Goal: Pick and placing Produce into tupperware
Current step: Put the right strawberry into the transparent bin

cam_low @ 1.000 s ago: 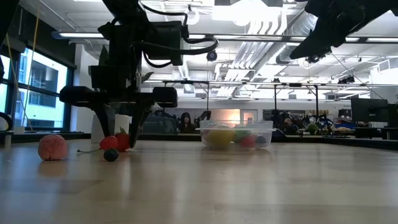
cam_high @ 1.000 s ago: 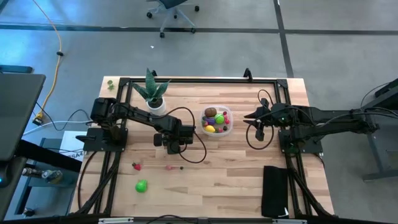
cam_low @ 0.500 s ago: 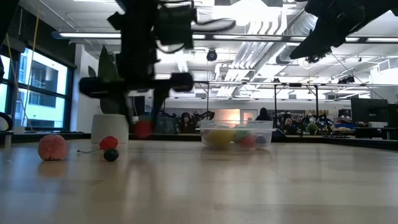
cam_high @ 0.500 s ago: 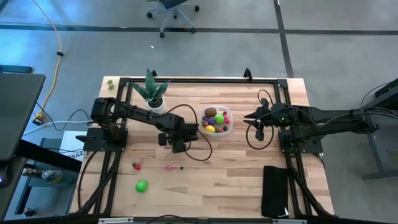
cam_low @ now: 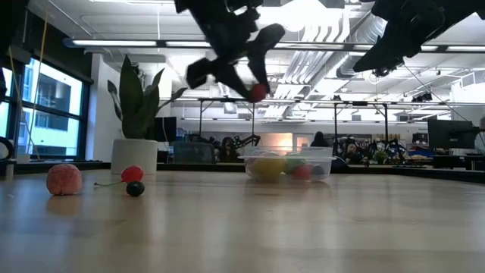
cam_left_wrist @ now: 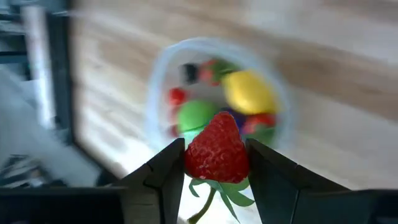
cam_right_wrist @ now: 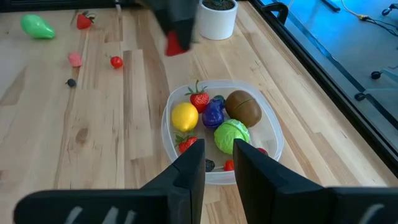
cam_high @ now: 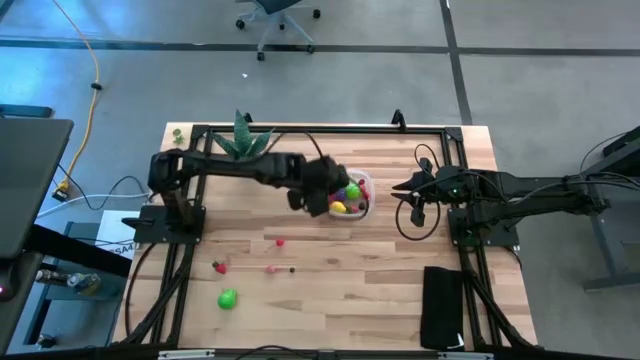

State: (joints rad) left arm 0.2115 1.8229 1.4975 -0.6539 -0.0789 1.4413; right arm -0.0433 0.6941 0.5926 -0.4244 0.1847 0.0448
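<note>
The red strawberry (cam_left_wrist: pixel 217 149) is high above the left rim of the square tupperware (cam_left_wrist: pixel 214 93) with rounded corners, so my left gripper needs to lower it into the tupperware before letting it go.
My left gripper (cam_left_wrist: pixel 216 163) is shut on a red strawberry (cam_left_wrist: pixel 216 148) and hangs in the air over the left rim of the tupperware (cam_high: pixel 367 184). The low view shows it well above the table (cam_low: pixel 254 85). The tupperware (cam_right_wrist: pixel 273 134) is a clear square container with rounded corners standing on the table. It holds a yellow lemon, a green ball, a brown kiwi, a purple piece and small red pieces. My right gripper (cam_right_wrist: pixel 219 169) is open and waits just right of the tupperware (cam_high: pixel 402 187), touching nothing. My left gripper pinches the strawberry's two sides (cam_left_wrist: pixel 189 155) between its two fingers. The fingers come from above, slanting toward the table's right. The strawberry (cam_low: pixel 258 92) is lifted clear, and its green leaves and stem (cam_left_wrist: pixel 214 190) trail from the end nearer the wrist.
On the table's left near part lie a strawberry (cam_high: pixel 218 266), a green piece (cam_high: pixel 228 298), a pink piece (cam_high: pixel 270 268), a dark berry (cam_high: pixel 292 268) and a small red ball (cam_high: pixel 280 241). A potted plant (cam_high: pixel 245 148) stands at the far left. A black object (cam_high: pixel 443 305) lies near right.
My left gripper, shut on the strawberry, has risen from the table and swung up, right and toward the far edge, from the table's middle to over the tupperware. The strawberry went with it, lifted clear. The small red ball that the gripper stood over now shows.
</note>
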